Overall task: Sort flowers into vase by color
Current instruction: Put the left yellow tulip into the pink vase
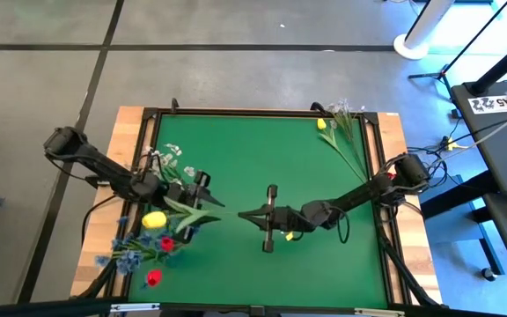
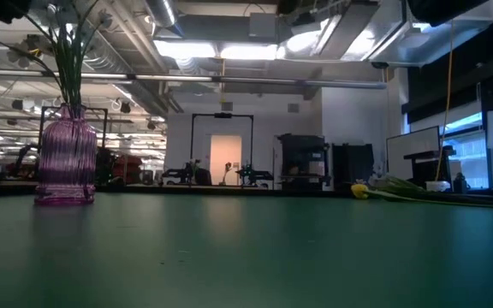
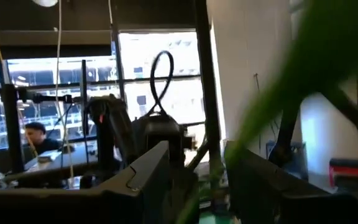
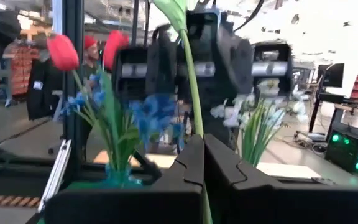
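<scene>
My left gripper grabs the yellow tulip point(image 1: 155, 220) by its green stem below the leaves next, to sort the tulip into its vase.
A yellow tulip point(image 1: 154, 218) with green leaves point(image 1: 194, 211) is held above the table's left half, its stem point(image 4: 191, 81) running toward my right gripper point(image 1: 243, 213), which is shut on it. My left gripper point(image 1: 206, 187) is open just beyond the leaves; in its wrist view the stem point(image 3: 211, 186) passes between its fingers, and I see no touch. Near the left edge, blue blossoms and red tulips point(image 1: 148, 251) stand together, also in the right wrist view point(image 4: 148, 115). White blossoms point(image 1: 164, 158) stand in a purple ribbed vase point(image 2: 67, 162). My right gripper point(image 4: 202, 140) pinches the tulip's green stem near its lower end point(image 4: 195, 130) between the two shut fingers. It comes level from the table's right side. The stem carries on ahead of the fingers, and the flower is lifted clear of the table.
A second yellow tulip point(image 1: 321, 124) and a pale blossom stem point(image 1: 346, 132) lie flat on the green mat near the far right corner, also seen in the low view point(image 2: 362, 190). A black frame point(image 1: 262, 112) borders the mat. The mat's middle is bare.
</scene>
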Robot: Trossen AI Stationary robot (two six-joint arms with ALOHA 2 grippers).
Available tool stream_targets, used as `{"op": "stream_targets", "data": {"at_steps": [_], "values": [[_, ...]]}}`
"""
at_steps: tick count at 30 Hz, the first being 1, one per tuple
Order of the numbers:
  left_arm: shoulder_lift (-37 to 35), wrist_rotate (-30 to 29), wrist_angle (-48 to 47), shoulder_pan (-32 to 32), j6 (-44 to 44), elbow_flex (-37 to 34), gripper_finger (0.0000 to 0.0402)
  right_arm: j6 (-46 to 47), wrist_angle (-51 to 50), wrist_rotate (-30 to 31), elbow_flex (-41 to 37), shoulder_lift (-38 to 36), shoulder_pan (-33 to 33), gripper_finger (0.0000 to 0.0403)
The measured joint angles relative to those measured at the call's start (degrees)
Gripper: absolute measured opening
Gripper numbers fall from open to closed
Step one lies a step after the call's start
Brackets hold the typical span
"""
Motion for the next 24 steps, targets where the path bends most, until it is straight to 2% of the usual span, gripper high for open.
{"op": "stream_targets", "data": {"at_steps": [3, 9, 11, 15, 20, 24], "values": [[-0.1, 0.0, -2.4, 0.0, -2.0, 1.1, 0.0123, 0.0, -0.5, 1.1, 0.0, 0.0, 0.0, 0.0001], [-0.1, -7.0, -15.3, 0.0, -0.4, 5.7, 0.0012, -0.3, -0.3, 2.0, 0.0, 0.0, 0.0, 0.0017], [-1.1, -7.5, -21.8, 0.0, 0.3, 8.4, 0.0009, -0.3, -0.4, 2.0, 0.0, 0.0, 0.0, 0.004], [-4.0, -9.2, -40.4, -0.1, -0.4, 15.8, 0.0004, -0.3, -0.8, 2.0, 0.0, 0.0, 0.1, 0.0104], [-8.9, -17.3, -59.2, -0.6, -1.6, 23.0, 0.0003, -1.9, -1.5, 4.2, 0.0, 0.0, 2.3, 0.0181], [-14.5, -24.2, -69.9, -0.6, -5.0, 23.8, 0.0002, -3.6, -3.1, 8.5, 0.0, 0.0, 4.7, 0.0218]]}}
